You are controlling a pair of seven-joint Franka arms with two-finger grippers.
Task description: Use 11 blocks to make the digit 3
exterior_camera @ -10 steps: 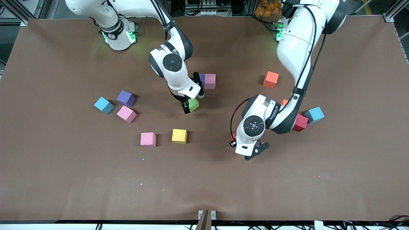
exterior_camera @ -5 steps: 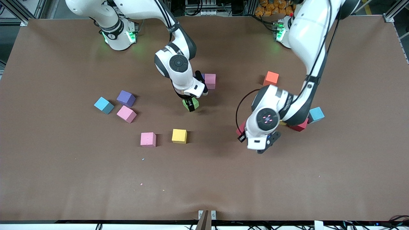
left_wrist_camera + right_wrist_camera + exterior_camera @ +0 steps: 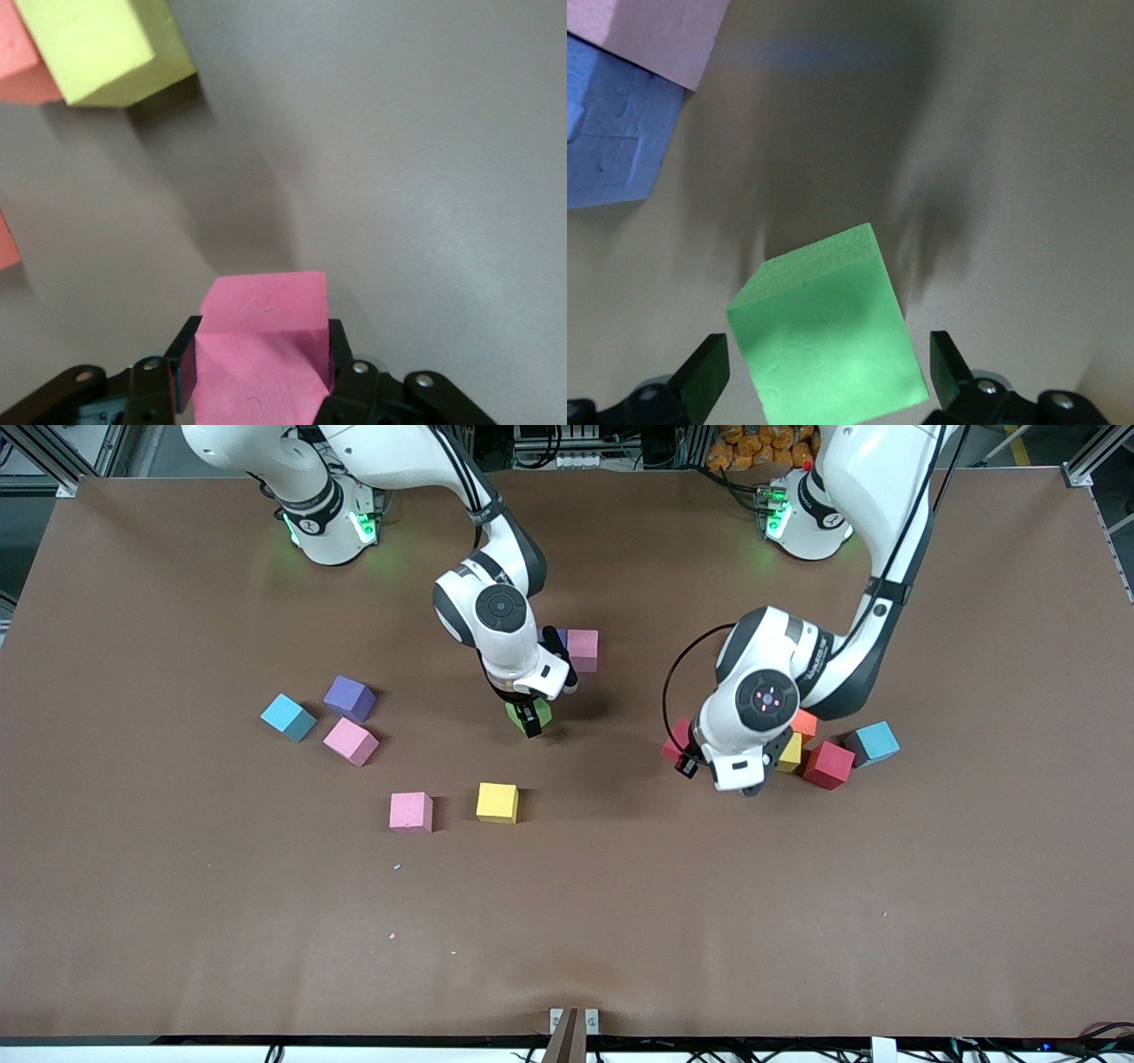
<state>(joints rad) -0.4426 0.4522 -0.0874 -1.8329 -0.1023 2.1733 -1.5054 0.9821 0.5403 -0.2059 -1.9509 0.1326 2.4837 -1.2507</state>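
Observation:
My right gripper's fingers reach down around the block's sides and would catch the green block (image 3: 516, 712) now, so it is time to close.
My left gripper (image 3: 684, 744) is shut on a red block (image 3: 675, 737), which fills its jaws (image 3: 261, 305) above the table beside a yellow block (image 3: 788, 753), an orange block (image 3: 804, 722) and a second red block (image 3: 828, 764). My right gripper (image 3: 530, 717) stands open around the green block (image 3: 516, 712), with a gap on each side (image 3: 824, 354). Pink (image 3: 582, 649) and purple (image 3: 556, 638) blocks touch just past it. Purple (image 3: 349, 697), pink (image 3: 351, 741), pink (image 3: 411, 811) and yellow (image 3: 497, 802) blocks lie scattered. No digit 3 shows.
A light-blue cube (image 3: 288, 716) lies beside the purple and pink pair at the left of the table. Another light-blue cube (image 3: 872, 743) touches the red block near the left arm. The left arm's forearm hangs over the table above that cluster.
My left gripper has carried the red block away from the front camera, up beside the yellow and orange blocks. My right gripper has shifted slightly and now straddles the green block.

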